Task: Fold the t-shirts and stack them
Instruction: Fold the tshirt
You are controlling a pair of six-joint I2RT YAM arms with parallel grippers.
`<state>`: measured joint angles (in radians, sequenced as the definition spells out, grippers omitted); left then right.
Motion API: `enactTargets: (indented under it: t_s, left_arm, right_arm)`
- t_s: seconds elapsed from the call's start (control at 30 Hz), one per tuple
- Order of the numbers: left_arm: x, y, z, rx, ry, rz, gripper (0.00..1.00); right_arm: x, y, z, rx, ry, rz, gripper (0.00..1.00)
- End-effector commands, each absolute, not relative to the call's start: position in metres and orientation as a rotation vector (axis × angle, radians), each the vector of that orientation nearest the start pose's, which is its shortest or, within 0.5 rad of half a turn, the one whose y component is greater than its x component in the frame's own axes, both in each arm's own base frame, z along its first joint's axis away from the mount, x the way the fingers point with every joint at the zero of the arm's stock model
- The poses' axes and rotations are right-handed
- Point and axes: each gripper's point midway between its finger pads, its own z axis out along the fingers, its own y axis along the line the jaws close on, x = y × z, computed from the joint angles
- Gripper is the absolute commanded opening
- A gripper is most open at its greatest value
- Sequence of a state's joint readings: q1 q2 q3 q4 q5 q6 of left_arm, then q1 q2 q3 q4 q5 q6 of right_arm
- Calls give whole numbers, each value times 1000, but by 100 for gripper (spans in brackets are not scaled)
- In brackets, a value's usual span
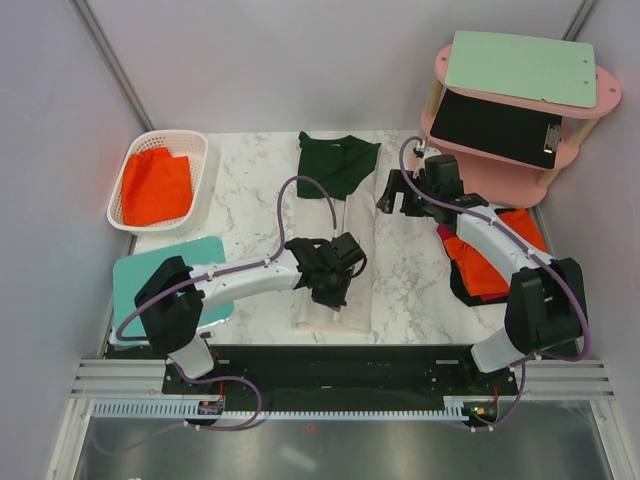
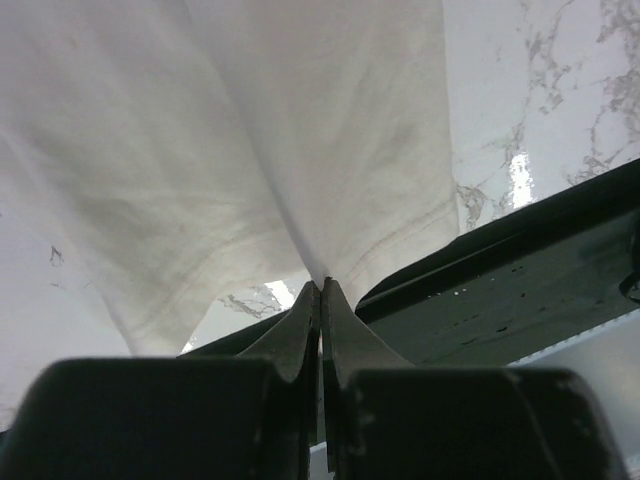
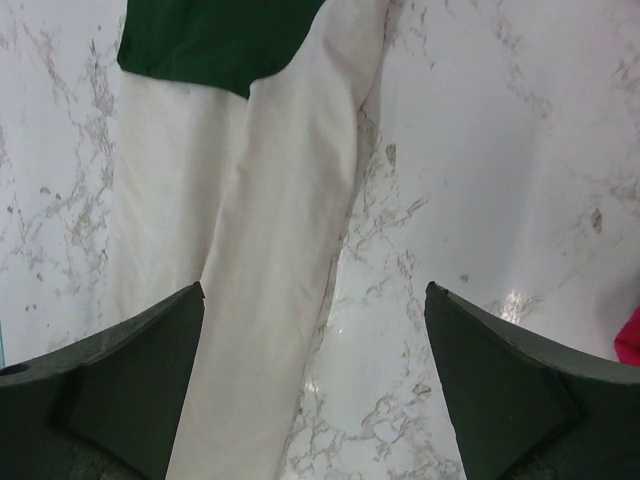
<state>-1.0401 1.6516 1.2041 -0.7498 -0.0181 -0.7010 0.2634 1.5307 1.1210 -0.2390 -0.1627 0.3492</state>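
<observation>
The robot's right gripper needs to fold the near end toward the green shoulder part [image 1: 337, 162], so next it needs to grab the cream-white t-shirt's near end [image 1: 362, 325], beside the left gripper's pinch.
The cream-white t-shirt [image 1: 358, 230] lies as a long narrow strip down the middle of the marble table. The dark green t-shirt [image 1: 337, 162] lies over its far end. My left gripper [image 1: 335, 278] is over the near half of the strip. In the left wrist view it [image 2: 322, 286] is shut on a pinched fold of the cream cloth [image 2: 300, 150], which is lifted off the table. My right gripper [image 1: 396, 196] is open and empty. In the right wrist view it [image 3: 315, 300] hangs over the cream shirt's [image 3: 250, 250] right edge, and the green shirt [image 3: 210, 40] shows at the top.
A white basket [image 1: 170, 136] holding orange cloth [image 1: 157, 187] stands at the back left. A teal board [image 1: 150, 272] lies at the near left. A pink three-tier shelf [image 1: 500, 175] with clipboards stands at the back right. Orange-red and black cloth [image 1: 495, 255] lies under the right arm.
</observation>
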Motion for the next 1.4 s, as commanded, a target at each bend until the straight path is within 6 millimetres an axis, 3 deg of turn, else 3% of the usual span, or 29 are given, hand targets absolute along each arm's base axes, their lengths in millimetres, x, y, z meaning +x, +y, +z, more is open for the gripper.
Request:
enactTargets:
  t_s: [0.0,0.1,0.2,0.23,0.33,0.37,0.43,0.5,0.53,0.67,0.83,0.93,1.03,1.37]
  left_arm:
    - [143,-296,61,406,2898,-314,2]
    - [137,-291,48,415,2939,-280,2]
    - [137,-290,43,454,2928,-240,47]
    - [139,-290,50,457,2901,-249,75]
    - [146,-288,73,429,2814,-287,97]
    - [148,-286,78,422,2791,-293,99]
    - [156,-279,95,381,2720,-296,99]
    - [161,-266,96,342,2692,-250,96]
    - [162,-261,96,317,2691,-242,94]
    - [163,-228,73,202,2745,-145,99]
    - [158,-204,43,84,2806,-87,100]
    - [158,-207,33,37,2827,-191,97]
    - [159,-213,31,-8,2824,-306,84]
    - [156,-226,27,-49,2813,-470,64]
  right_arm:
    - [381,161,146,-11,2293,615,98]
    - [364,162,132,-12,2336,644,98]
    - [345,166,126,-13,2363,715,98]
    - [339,168,126,-13,2373,736,98]
    - [312,171,122,-30,2408,800,98]
    - [300,169,119,-30,2424,810,98]
    - [280,170,117,-33,2452,856,98]
    - [254,168,98,-18,2523,888,98]
    - [242,172,99,-30,2529,933,98]
    - [194,176,71,3,2628,1007,98]
    - [160,189,58,-31,2679,1058,90]
    - [148,200,50,-42,2705,1087,85]
    - [146,212,42,-54,2691,1128,81]
    - [152,225,24,9,2673,1168,74]
